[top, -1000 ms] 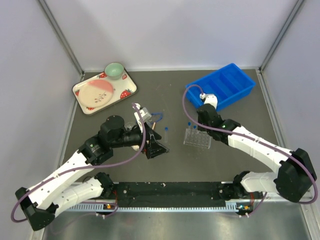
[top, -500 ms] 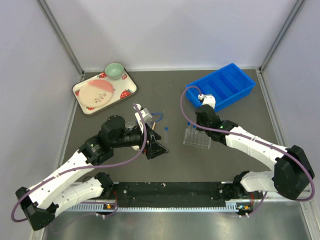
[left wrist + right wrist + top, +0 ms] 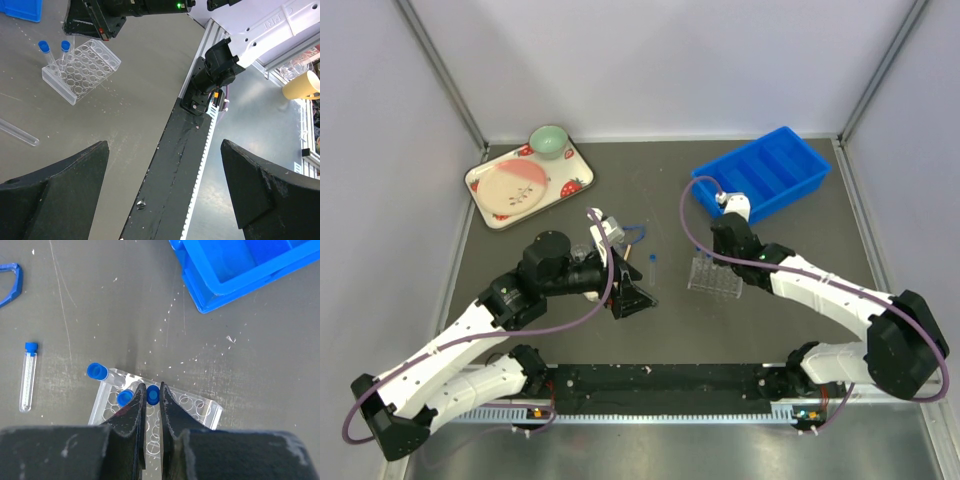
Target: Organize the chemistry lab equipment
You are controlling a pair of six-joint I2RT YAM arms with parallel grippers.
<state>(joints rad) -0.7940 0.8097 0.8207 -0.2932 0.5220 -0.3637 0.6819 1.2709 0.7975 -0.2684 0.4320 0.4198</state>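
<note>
I should release the third blue-capped tube from my right gripper now. It points upright into the rack's holes beside the two standing tubes, so it would land.
A clear test-tube rack (image 3: 716, 279) stands on the dark table right of centre and shows in the right wrist view (image 3: 197, 409) and the left wrist view (image 3: 82, 67). Two blue-capped tubes (image 3: 97, 371) (image 3: 124, 398) stand in it. My right gripper (image 3: 152, 396) is shut on a third blue-capped tube (image 3: 153, 394) directly over the rack; it shows in the right wrist view (image 3: 713, 262). A loose blue-capped tube (image 3: 651, 266) lies on the table left of the rack (image 3: 28, 376). My left gripper (image 3: 631, 296) is open and empty, high over the table near the front rail (image 3: 165, 187).
A blue divided bin (image 3: 763, 172) sits at the back right (image 3: 240, 270). A strawberry tray (image 3: 490, 205) with a pink plate and a green bowl (image 3: 549, 141) sits at the back left. A blue curved item (image 3: 636, 232) lies near the left wrist. The black front rail (image 3: 175, 165) runs under the left gripper.
My right gripper has shifted slightly down over the rack with the tube in it. The left arm has not moved.
</note>
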